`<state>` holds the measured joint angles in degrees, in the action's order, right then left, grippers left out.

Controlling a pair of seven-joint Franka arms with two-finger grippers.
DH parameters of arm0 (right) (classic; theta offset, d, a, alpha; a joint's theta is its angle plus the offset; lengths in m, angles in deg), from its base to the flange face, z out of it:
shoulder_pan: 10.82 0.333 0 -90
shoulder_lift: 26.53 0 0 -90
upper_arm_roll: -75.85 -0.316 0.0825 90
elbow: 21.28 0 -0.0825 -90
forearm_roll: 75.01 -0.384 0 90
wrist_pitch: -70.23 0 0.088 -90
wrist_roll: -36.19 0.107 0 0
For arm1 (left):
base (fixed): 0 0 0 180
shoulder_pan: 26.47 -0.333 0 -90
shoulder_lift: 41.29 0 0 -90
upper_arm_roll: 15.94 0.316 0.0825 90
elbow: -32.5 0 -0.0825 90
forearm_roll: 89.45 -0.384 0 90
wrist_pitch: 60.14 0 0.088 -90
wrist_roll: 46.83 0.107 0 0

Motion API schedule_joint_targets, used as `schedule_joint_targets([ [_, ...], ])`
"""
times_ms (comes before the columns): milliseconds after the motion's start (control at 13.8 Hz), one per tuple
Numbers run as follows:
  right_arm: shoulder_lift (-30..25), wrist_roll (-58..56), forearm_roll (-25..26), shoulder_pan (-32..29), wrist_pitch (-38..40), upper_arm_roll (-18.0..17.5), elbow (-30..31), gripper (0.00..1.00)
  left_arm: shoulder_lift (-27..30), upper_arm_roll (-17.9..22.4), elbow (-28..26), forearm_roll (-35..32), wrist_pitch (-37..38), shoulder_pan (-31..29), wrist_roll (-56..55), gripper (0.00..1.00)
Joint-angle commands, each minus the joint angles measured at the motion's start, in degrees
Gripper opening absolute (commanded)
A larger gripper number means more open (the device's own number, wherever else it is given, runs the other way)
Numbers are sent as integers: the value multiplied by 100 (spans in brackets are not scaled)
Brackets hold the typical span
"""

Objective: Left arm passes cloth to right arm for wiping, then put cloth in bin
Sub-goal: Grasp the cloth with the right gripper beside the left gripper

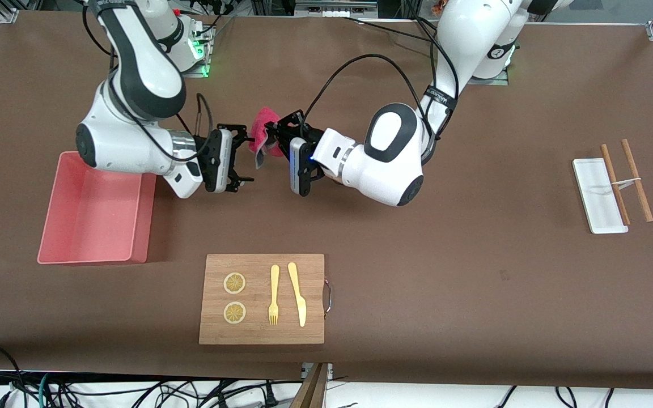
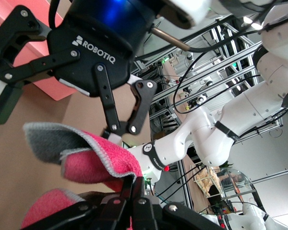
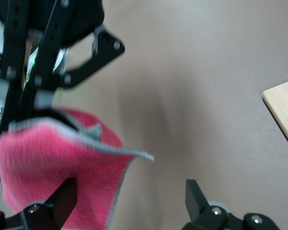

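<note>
The robot's right gripper will next grab the cloth by its grey-trimmed edge point(image 1: 260, 160), so it can wipe with the cloth and then put it in the salmon-pink bin point(image 1: 94, 209).
The crimson-pink cloth point(image 1: 262, 134) with grey backing hangs in the air over the middle of the table. My left gripper point(image 1: 274, 140) is shut on its edge, and the shut fingers pinching it show in the left wrist view point(image 2: 134, 184). My right gripper point(image 1: 246, 154) faces it with its jaws wide open and empty. In the right wrist view the cloth point(image 3: 57, 163) hangs close to one finger of the right gripper point(image 3: 129, 199) and is not gripped. The salmon-pink bin point(image 1: 94, 209) stands empty toward the right arm's end of the table.
A wooden cutting board point(image 1: 261, 298) with two lemon slices, a fork and a knife lies nearer to the front camera. A small white tray point(image 1: 598, 195) and two wooden sticks lie toward the left arm's end.
</note>
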<state>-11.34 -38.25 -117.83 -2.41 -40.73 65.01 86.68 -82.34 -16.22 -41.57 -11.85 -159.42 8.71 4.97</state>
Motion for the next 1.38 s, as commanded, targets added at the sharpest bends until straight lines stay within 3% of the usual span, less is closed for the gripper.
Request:
schedule_joint_targets([
  [0,-148,-587,-25,-33,573,291,94,100,27,11,-28,176,58,-29,425,0],
  [581,-315,-633,-69,11,1217,319,94,100,45,11,-213,194,75,-47,576,0],
  [1089,-25,-370,-148,529,365,293,94,100,36,11,-213,176,286,-153,664,0],
  [1307,-16,-247,-201,591,330,293,129,100,1,-68,-213,229,357,-91,1427,0],
])
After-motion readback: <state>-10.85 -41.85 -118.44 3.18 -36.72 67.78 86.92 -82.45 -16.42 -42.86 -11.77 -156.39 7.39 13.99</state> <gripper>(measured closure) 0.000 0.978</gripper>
